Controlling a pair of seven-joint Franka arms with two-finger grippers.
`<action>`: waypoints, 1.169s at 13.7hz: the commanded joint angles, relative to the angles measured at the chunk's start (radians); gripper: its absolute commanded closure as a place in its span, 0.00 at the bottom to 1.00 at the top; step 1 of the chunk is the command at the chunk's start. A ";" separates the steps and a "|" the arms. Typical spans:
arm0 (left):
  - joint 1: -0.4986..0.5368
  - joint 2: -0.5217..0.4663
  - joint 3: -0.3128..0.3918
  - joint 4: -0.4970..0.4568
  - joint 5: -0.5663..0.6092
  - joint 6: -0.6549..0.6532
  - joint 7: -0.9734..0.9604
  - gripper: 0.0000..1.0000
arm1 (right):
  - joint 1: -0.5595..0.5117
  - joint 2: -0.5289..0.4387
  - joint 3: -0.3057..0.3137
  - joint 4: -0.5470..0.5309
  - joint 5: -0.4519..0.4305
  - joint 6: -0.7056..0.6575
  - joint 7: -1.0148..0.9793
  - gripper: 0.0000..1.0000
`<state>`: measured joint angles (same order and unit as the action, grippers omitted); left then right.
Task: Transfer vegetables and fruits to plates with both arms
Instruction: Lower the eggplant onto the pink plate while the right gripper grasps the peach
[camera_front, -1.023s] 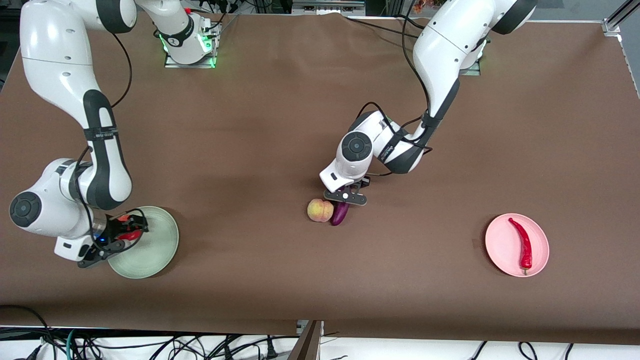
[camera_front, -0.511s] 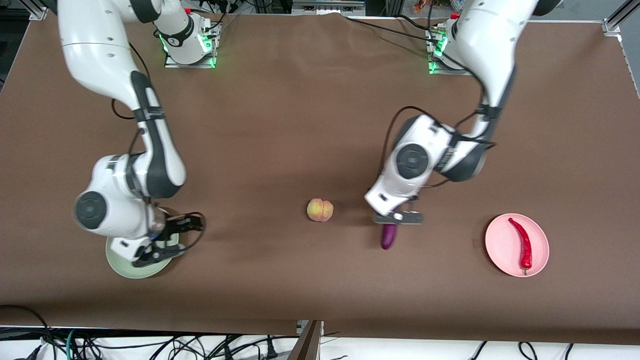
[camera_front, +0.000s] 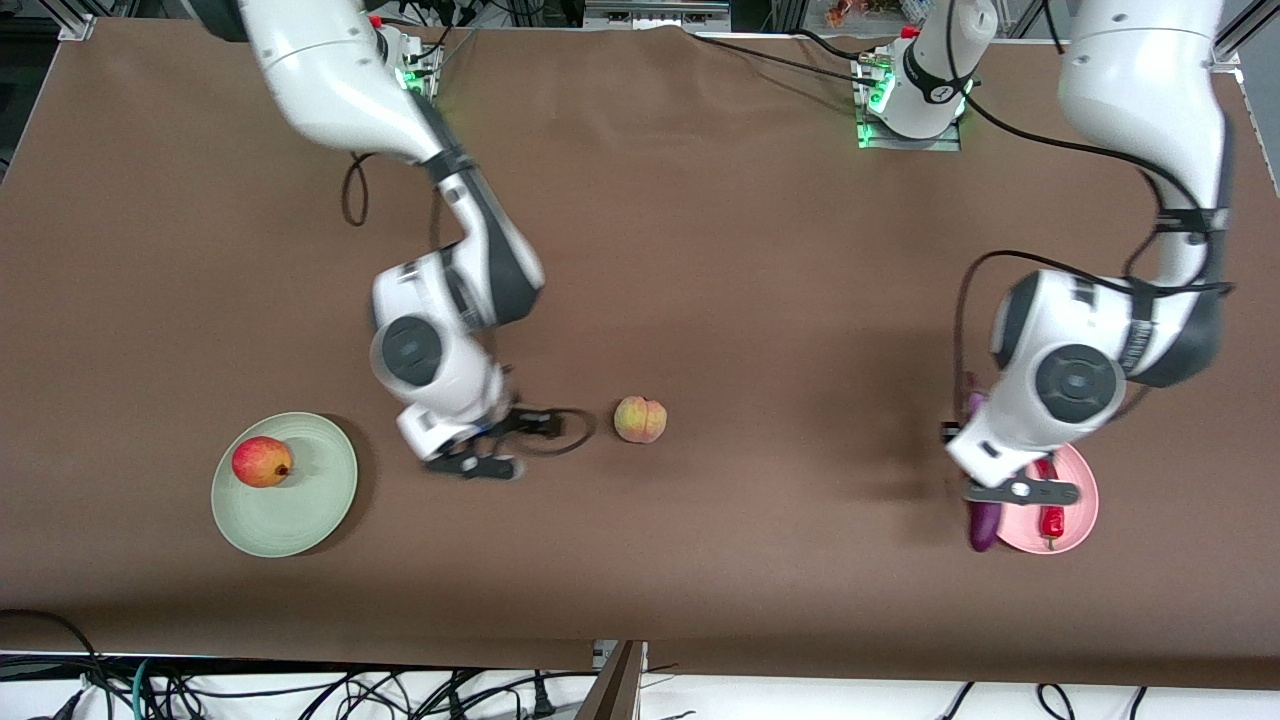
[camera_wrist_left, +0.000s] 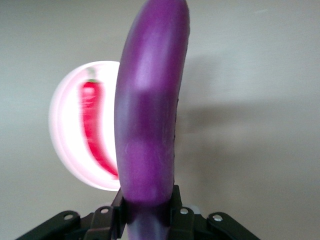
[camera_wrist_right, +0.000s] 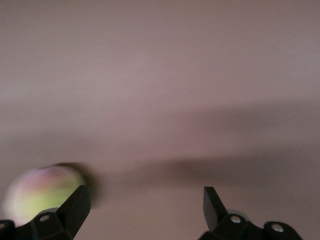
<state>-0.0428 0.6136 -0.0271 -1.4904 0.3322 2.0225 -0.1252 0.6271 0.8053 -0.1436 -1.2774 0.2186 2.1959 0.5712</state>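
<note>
My left gripper should stay closed on the eggplant and needs to move about 8 cm across, over the pink plate, and about 10 cm down before letting go. The purple eggplant (camera_front: 983, 527) (camera_wrist_left: 150, 115) is hanging above and beside the plate.
My left gripper (camera_front: 1002, 496) is shut on the purple eggplant (camera_front: 983, 527) and holds it over the edge of the pale pink plate (camera_front: 1078, 515). The red chili (camera_front: 1049, 520) lies on that plate, partly hidden by the arm. The left wrist view shows the eggplant (camera_wrist_left: 150, 115) between the fingers (camera_wrist_left: 176, 207), with the plate (camera_wrist_left: 67, 150) and chili (camera_wrist_left: 95, 125) below. My right gripper (camera_front: 470, 464) is open and empty over the table, between the pale green plate (camera_front: 300, 510) and the peach (camera_front: 640, 419). The red apple (camera_front: 262, 461) sits on the green plate. The right wrist view shows the peach (camera_wrist_right: 42, 192) beside one finger (camera_wrist_right: 75, 205).
The brown table (camera_front: 700, 250) runs wide between the two plates. The arm bases (camera_front: 910, 100) stand along the edge farthest from the front camera. Cables hang below the edge nearest to that camera.
My right gripper let go of the apple on the green plate and moved toward the peach. My left gripper carried the eggplant from beside the peach to the pink plate.
</note>
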 joint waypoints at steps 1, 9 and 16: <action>0.075 0.035 -0.008 0.005 0.059 0.012 0.076 0.92 | 0.048 0.028 -0.011 0.009 0.010 0.083 0.117 0.00; 0.119 0.116 -0.008 0.001 0.064 0.093 0.078 0.88 | 0.160 0.126 -0.001 0.009 0.005 0.303 0.231 0.00; 0.120 0.137 -0.008 0.005 0.064 0.102 0.078 0.00 | 0.177 0.160 -0.001 0.006 -0.005 0.347 0.231 0.00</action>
<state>0.0695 0.7583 -0.0267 -1.4926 0.3626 2.1225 -0.0525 0.7912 0.9529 -0.1403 -1.2795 0.2182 2.5200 0.7888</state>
